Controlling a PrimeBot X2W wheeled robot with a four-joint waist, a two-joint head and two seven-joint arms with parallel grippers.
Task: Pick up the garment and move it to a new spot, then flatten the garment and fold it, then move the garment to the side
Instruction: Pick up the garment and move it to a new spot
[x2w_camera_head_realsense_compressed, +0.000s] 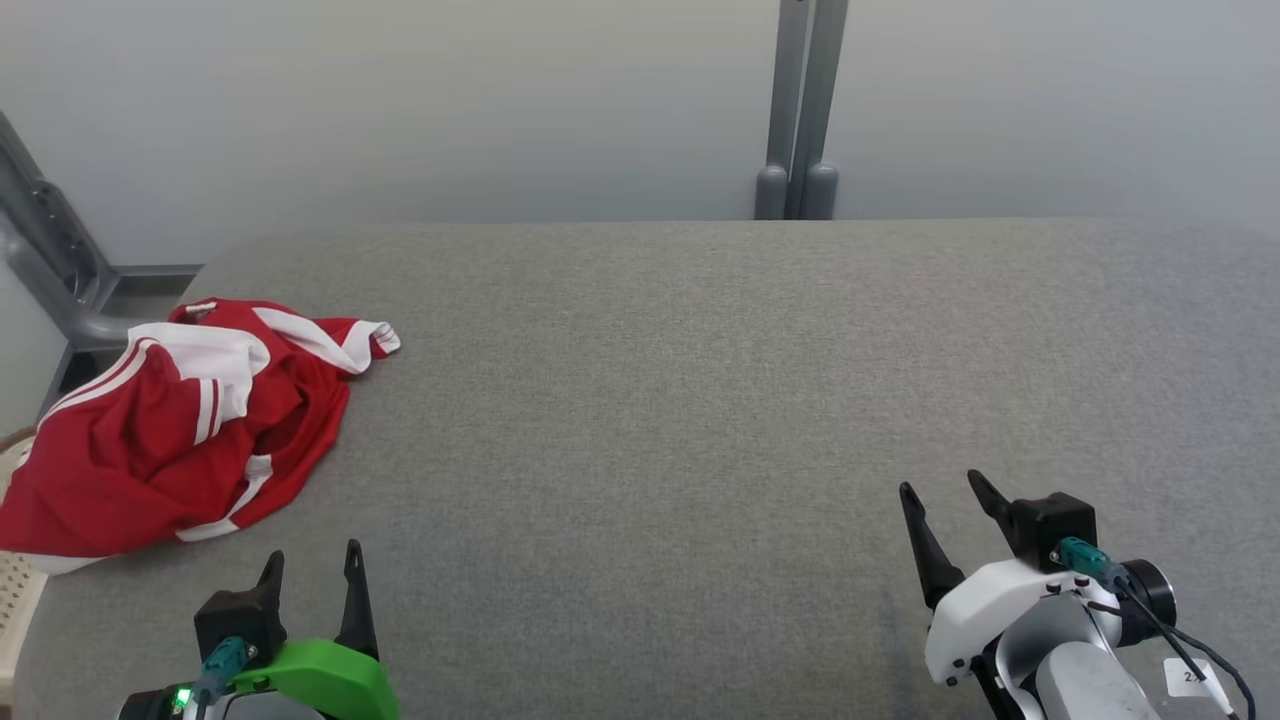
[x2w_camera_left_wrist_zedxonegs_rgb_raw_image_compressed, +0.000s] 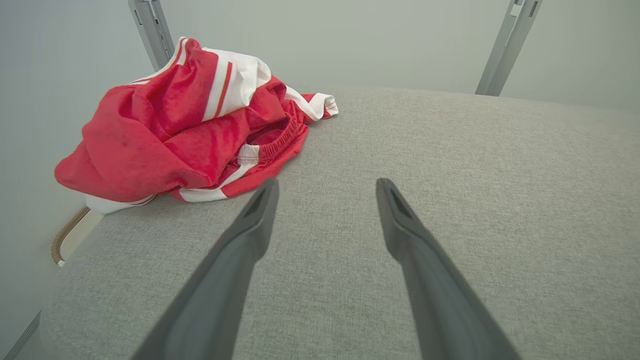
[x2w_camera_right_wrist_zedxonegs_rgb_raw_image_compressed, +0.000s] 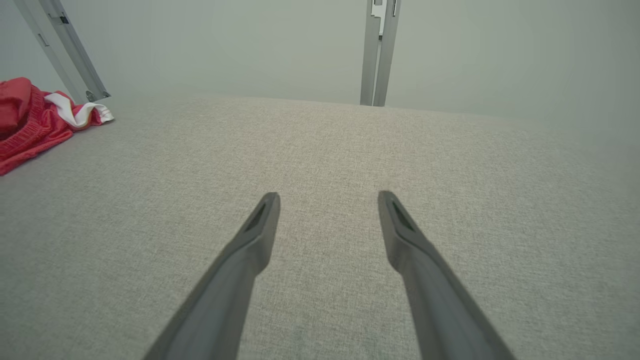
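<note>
I next need to pinch that raised white fold (x2w_camera_head_realsense_compressed: 223, 367) (x2w_camera_left_wrist_zedxonegs_rgb_raw_image_compressed: 238, 81) with my left gripper, the striped panel standing up on top of the slack heap. That will pick up the garment.
A crumpled red garment with white stripes (x2w_camera_head_realsense_compressed: 170, 425) lies in a heap at the left edge of the grey fabric table (x2w_camera_head_realsense_compressed: 700, 400), partly hanging over the side. In the left wrist view the garment (x2w_camera_left_wrist_zedxonegs_rgb_raw_image_compressed: 190, 130) sits ahead and to the left of the fingers. My left gripper (x2w_camera_head_realsense_compressed: 312, 562) stands open at the lower left, just short of the heap, holding nothing. My right gripper (x2w_camera_head_realsense_compressed: 945, 490) is open at the lower right, far from the cloth. A corner of the garment (x2w_camera_right_wrist_zedxonegs_rgb_raw_image_compressed: 40, 117) appears at the far left of the right wrist view.
Grey metal posts (x2w_camera_head_realsense_compressed: 800, 110) rise behind the table's far edge, and a grey frame (x2w_camera_head_realsense_compressed: 60, 270) stands at the back left. A pale woven basket rim (x2w_camera_head_realsense_compressed: 20, 590) sits below the table's left edge. A plain wall is behind.
</note>
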